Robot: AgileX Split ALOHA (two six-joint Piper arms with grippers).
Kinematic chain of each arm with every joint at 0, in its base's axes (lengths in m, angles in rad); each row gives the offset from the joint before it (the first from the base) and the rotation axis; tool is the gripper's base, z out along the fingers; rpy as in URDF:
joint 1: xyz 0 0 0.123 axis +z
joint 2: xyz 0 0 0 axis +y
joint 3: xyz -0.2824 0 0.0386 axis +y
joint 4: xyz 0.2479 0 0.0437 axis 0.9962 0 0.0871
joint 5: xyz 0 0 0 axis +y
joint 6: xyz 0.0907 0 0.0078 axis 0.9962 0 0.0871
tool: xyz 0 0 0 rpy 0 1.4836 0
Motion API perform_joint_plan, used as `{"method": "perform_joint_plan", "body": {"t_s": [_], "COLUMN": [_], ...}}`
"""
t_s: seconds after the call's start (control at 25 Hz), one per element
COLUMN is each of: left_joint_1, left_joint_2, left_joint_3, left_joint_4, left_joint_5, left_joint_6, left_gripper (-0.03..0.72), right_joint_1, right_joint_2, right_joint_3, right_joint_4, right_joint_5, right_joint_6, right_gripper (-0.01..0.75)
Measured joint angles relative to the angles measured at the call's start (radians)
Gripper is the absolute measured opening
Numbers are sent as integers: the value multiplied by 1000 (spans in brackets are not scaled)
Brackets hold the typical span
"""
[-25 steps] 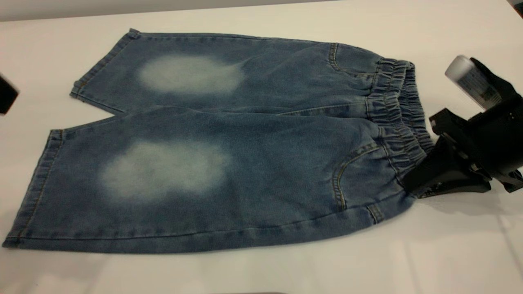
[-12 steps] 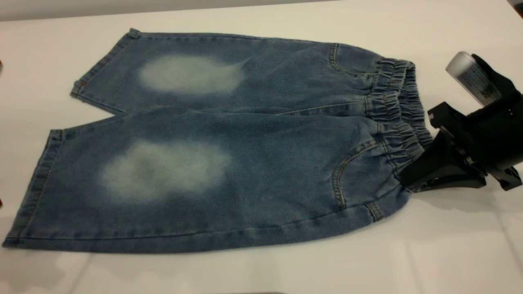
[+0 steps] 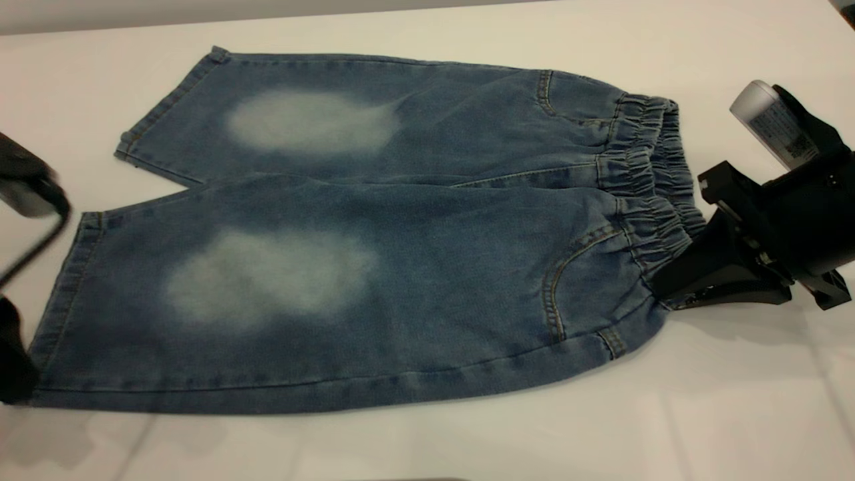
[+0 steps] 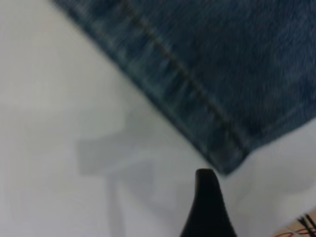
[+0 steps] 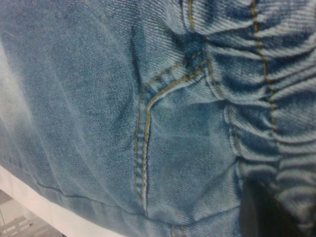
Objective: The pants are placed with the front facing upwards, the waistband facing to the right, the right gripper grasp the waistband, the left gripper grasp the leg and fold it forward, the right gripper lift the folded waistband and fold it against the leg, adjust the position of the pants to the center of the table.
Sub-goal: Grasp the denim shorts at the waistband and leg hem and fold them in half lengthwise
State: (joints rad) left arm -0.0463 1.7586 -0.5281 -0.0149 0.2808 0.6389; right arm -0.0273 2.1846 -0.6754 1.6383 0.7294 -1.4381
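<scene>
My left gripper grabs the near leg by its hem corner next, to fold this leg of the pants over the other leg.
The pants lie flat on the table, front up, legs to the left. The waistband is at the right. My right gripper is shut on the waistband's near corner, and the denim puckers around its dark finger. The pocket seam lies just beside it. My left gripper is at the far left by the near leg's hem, blurred. In the left wrist view one black finger stands just off the hem corner, apart from the cloth, with nothing held.
A pale grey cylinder with a label sits on the right arm. A thin black cable hangs from the left arm over the table's left side. Bare table lies in front of the pants.
The left gripper has come into view at the left edge beside the near leg's hem. The right gripper has edged slightly toward the waistband and holds its corner.
</scene>
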Motion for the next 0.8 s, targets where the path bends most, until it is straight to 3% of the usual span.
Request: {"method": "perform_joint_plan", "body": {"t_s": [0.24, 0.56, 0.68, 0.8], "left_joint_1": [-79, -86, -86, -85], "left_joint_2": [118, 160, 168, 176], "left_joint_3": [0, -3, -3, -7], "left_joint_4": [0, 29, 35, 40], "left_joint_5": [-136, -162, -168, -183], "left_joint_6": [56, 58, 58, 59], "left_gripper": [473, 463, 412, 293], "right_joint_1": [0, 0, 0, 0], "right_joint_2": [0, 0, 0, 0], "right_joint_3": [0, 0, 0, 0], "right_joint_4": [0, 0, 0, 0], "right_joint_5": [1, 1, 1, 7], "right_joint_6": [0, 0, 0, -1], "right_gripper": [39, 40, 40, 40]}}
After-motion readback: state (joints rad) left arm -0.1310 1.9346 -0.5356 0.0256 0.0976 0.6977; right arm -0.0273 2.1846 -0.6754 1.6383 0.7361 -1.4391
